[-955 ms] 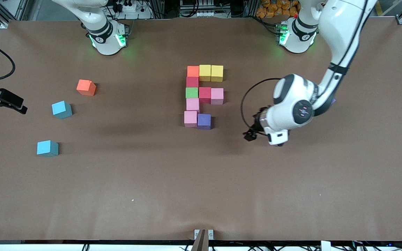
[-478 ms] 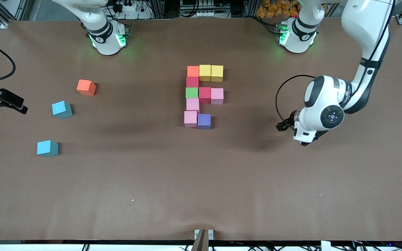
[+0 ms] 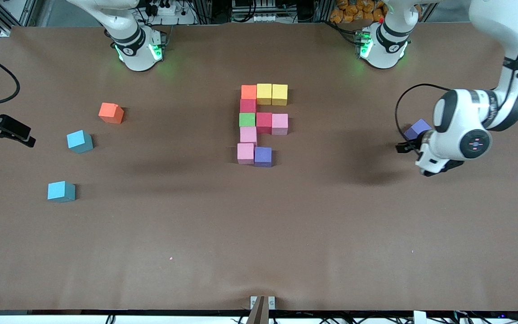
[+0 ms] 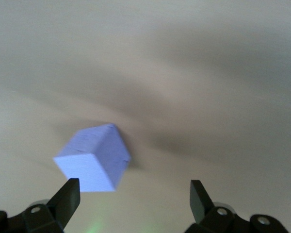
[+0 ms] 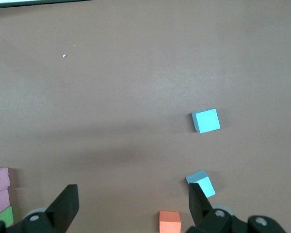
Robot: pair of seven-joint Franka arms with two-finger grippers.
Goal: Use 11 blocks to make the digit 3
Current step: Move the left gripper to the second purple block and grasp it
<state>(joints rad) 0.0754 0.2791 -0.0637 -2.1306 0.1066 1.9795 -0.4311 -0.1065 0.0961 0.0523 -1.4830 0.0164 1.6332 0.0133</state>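
Note:
The loose purple block should be grabbed next by its opposite sides with the left gripper, to make the top row of the digit 3 longer.
Ten of the blocks touch in a figure mid-table: an orange block (image 3: 248,92), two yellow (image 3: 272,94), two red, a green block (image 3: 247,119), three pink and a purple block (image 3: 263,156). A second purple block (image 3: 417,129) lies alone toward the left arm's end. My left gripper (image 4: 133,199) hangs open just above the table beside that loose purple block (image 4: 92,160), which sits ahead of one finger (image 4: 68,196), not between the two. My right gripper (image 5: 133,206) is open and empty, waiting high over the right arm's end.
A loose orange block (image 3: 111,113) and two light-blue cubes (image 3: 79,141) (image 3: 61,191) lie toward the right arm's end. The right wrist view shows the same orange block (image 5: 169,222) and light-blue cubes (image 5: 206,120) (image 5: 201,183).
The left arm has swung away from the figure toward its own end of the table, uncovering the loose purple block. The right arm and all the blocks have stayed still.

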